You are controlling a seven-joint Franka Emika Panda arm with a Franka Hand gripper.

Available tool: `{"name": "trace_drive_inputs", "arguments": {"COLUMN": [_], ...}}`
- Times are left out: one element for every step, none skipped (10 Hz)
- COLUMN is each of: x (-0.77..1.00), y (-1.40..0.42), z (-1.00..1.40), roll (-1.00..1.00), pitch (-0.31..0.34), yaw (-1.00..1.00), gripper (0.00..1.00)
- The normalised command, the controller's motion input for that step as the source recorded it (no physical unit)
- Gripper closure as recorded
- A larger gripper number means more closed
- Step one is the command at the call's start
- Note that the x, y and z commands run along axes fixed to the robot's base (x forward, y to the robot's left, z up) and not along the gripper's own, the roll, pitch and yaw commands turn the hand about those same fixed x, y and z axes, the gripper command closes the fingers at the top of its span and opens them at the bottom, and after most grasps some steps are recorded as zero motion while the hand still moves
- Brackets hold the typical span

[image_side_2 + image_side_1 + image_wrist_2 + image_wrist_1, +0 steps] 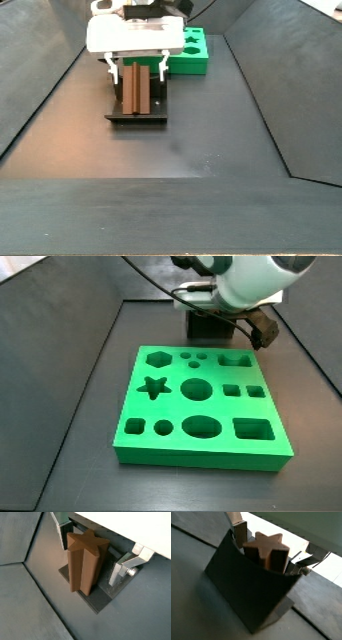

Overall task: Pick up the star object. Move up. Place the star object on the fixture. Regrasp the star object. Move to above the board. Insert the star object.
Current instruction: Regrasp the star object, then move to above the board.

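Note:
The gripper grabs the star object by its upper end (268, 546) next, to carry it over to the board and insert it.
The star object (83, 564) is a long brown star-section block standing upright on the dark fixture (93, 601); it shows in both wrist views and in a side view (135, 92). My gripper (93, 554) straddles it, with one silver finger (67, 534) close beside it and the other finger (121, 571) a small gap away. The jaws are open and do not pinch the block. In a wrist view the fixture's dark wall (244, 587) hides the lower part of the star object (269, 546). The green board (201, 406) lies in front of the fixture (207, 326).
The board (195, 55) shows star, hexagon, round, square and oval cut-outs, and it lies close beside the fixture (136, 118). Sloping dark walls close in the floor on both sides. The arm's white body (247, 276) hangs over the fixture.

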Motion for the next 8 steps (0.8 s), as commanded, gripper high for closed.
{"name": "trace_drive_inputs", "arguments": {"x": [0.03, 0.02, 0.02, 0.02, 0.02, 0.00, -0.16, -0.16], "y": [-0.01, -0.01, -0.01, -0.01, -0.01, 0.00, -0.09, -0.09], "z": [-0.21, -0.19, -0.19, -0.19, -0.19, 0.00, 1.00, 1.00], "roll": [0.06, 0.05, 0.05, 0.05, 0.05, 0.00, -0.12, -0.12], "pitch": [0.048, 0.046, 0.046, 0.046, 0.046, 0.000, -0.062, -0.061], "yaw": [-0.02, -0.01, 0.00, 0.01, 0.02, 0.00, -0.01, -0.01], "gripper": [0.00, 0.00, 0.00, 0.00, 0.00, 1.00, 1.00, 1.00]}}
